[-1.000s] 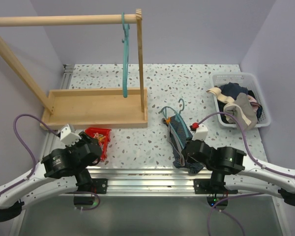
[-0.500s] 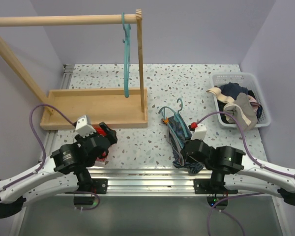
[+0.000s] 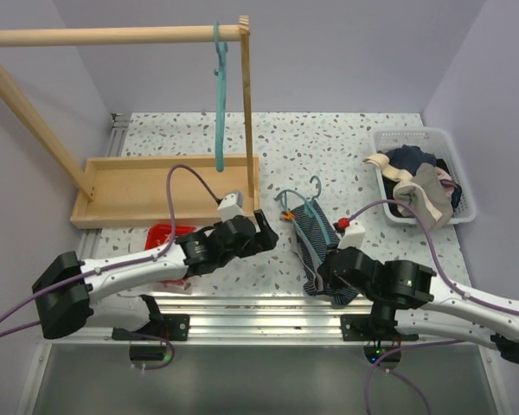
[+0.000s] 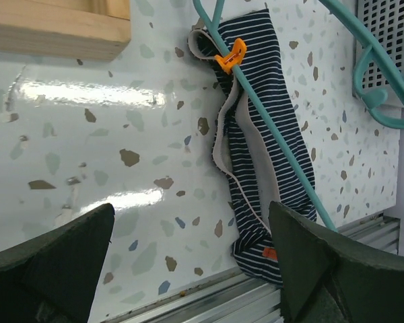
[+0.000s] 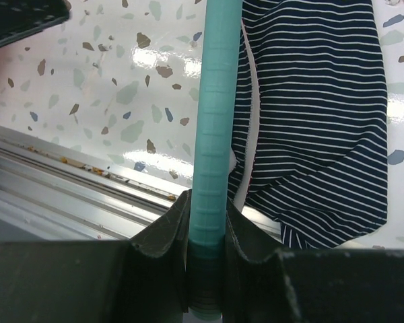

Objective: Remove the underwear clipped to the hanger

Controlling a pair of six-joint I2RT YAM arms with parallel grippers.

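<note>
My left gripper reaches the orange clip next and grabs its protruding end to unclip the underwear, leaving out hanger and cloth.
The dark navy striped underwear lies on the table, clipped by an orange clip to a teal hanger. It also shows in the left wrist view and the right wrist view. A pale grey strip shows inside its fold; I cannot tell if this is the grey-beige brief. My right gripper is shut on the hanger's bar at its near end. My left gripper is open and empty, just left of the underwear.
A wooden rack stands at the back left, with a second teal hanger on its rail. A white basket of clothes sits at the right. A red box of clothespins lies near the front left. The table's metal edge is close.
My left arm has swung right, from over the red box of clothespins to beside the hanger and underwear. The right gripper has kept its hold on the hanger and stayed in place.
</note>
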